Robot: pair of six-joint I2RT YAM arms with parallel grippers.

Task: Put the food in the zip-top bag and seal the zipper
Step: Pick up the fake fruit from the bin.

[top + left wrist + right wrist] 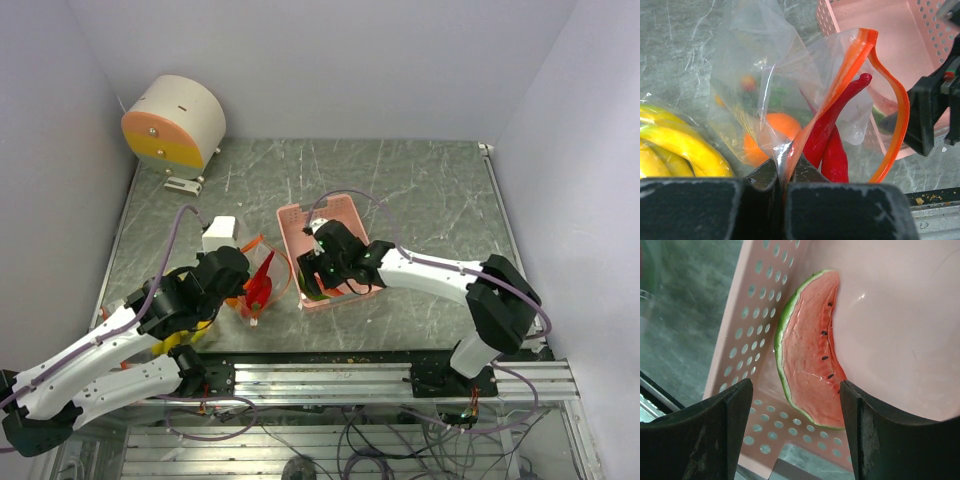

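Observation:
I next need my right gripper to grab the watermelon slice (pixel 807 350) across rind and flesh (pixel 810 385) toward its near end, leaving its far tip free to enter the zip-top bag.
The clear zip-top bag (pixel 760 70) stands open, its orange-red zipper (pixel 897 115) curving round the mouth. Inside it lie red chili peppers (pixel 832 135) and an orange (pixel 775 127); yellow bananas (pixel 680 145) show at its left. My left gripper (pixel 784 172) is shut on the bag's mouth edge at the zipper. From above, the bag (pixel 262 268) sits beside the pink tray (pixel 345 215). My right gripper (pixel 795 385) is open, low inside the tray (pixel 765 285), with the watermelon slice (pixel 807 350) just ahead between its fingers, untouched.
A round white, orange and yellow device (pixel 175 125) stands at the back left. A small white box (pixel 222 232) sits on my left arm's wrist. An aluminium rail (pixel 330 380) runs along the table's near edge, and walls close in both sides.

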